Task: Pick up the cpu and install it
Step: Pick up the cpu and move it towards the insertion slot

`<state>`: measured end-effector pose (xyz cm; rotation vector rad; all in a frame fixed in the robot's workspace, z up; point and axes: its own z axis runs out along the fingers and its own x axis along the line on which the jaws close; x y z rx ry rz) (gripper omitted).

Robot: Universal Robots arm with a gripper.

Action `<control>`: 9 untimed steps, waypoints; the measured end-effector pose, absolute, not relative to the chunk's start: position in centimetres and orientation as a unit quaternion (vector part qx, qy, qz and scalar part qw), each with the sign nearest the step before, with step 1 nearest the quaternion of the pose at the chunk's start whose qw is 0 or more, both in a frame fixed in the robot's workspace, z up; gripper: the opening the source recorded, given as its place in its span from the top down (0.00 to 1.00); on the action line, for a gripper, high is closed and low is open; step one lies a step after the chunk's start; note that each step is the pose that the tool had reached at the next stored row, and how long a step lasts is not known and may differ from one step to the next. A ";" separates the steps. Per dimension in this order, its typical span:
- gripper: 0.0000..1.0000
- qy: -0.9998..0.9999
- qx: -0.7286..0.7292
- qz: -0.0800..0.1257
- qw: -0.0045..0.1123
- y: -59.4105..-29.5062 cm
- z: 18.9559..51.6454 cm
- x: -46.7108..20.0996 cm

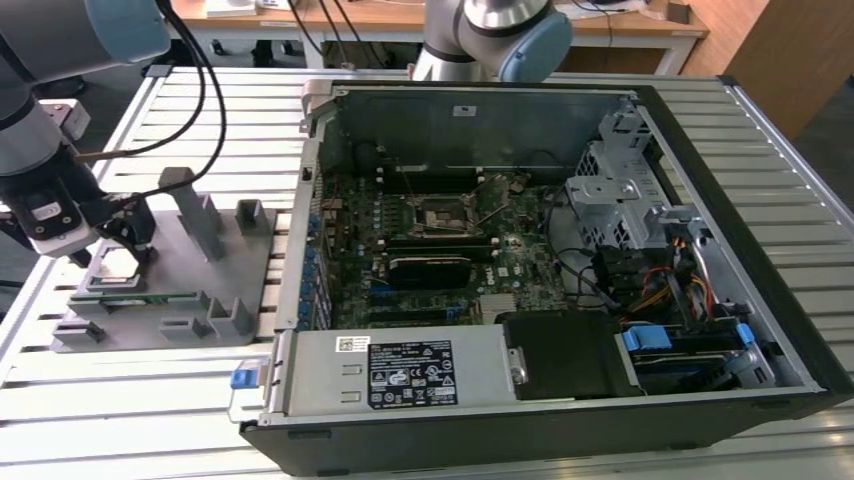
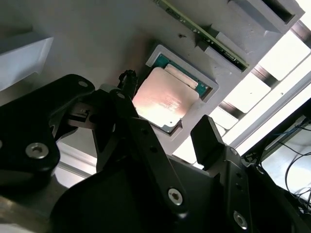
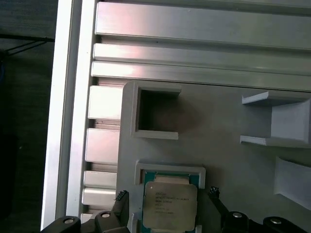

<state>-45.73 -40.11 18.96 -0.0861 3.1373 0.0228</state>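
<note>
My gripper will next grab the cpu by its two open side edges, as the side of the holder's pocket wraps its end.
The cpu [image 3: 169,206], a flat square chip with a silver-grey top, lies in a shallow square pocket of the grey holder tray [image 3: 223,165]. In the exterior view the cpu [image 1: 119,263] is at the left, on the tray [image 1: 200,290] beside the computer case. My gripper [image 3: 167,194] hangs just above it, open, one black finger on each side of the chip and neither touching it. The second wrist view shows the cpu [image 2: 164,101] between the two fingers [image 2: 208,138] of the gripper [image 2: 166,104]. The black socket [image 1: 438,213] on the motherboard stands uncovered inside the case.
The open computer case [image 1: 694,130] fills the middle and the exterior view's right. A green memory stick [image 2: 204,35] stands in a slot of the tray near the cpu. Upright grey posts [image 1: 200,215] rise from the tray. A second arm [image 1: 501,35] stands behind the case.
</note>
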 end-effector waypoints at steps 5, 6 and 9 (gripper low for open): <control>0.28 1.000 -0.022 0.007 0.003 -40.1 18.6 -45.8; 0.28 1.000 -0.020 0.006 0.003 -40.1 18.6 -45.8; 0.28 1.000 -0.014 0.006 0.003 -40.1 18.4 -45.8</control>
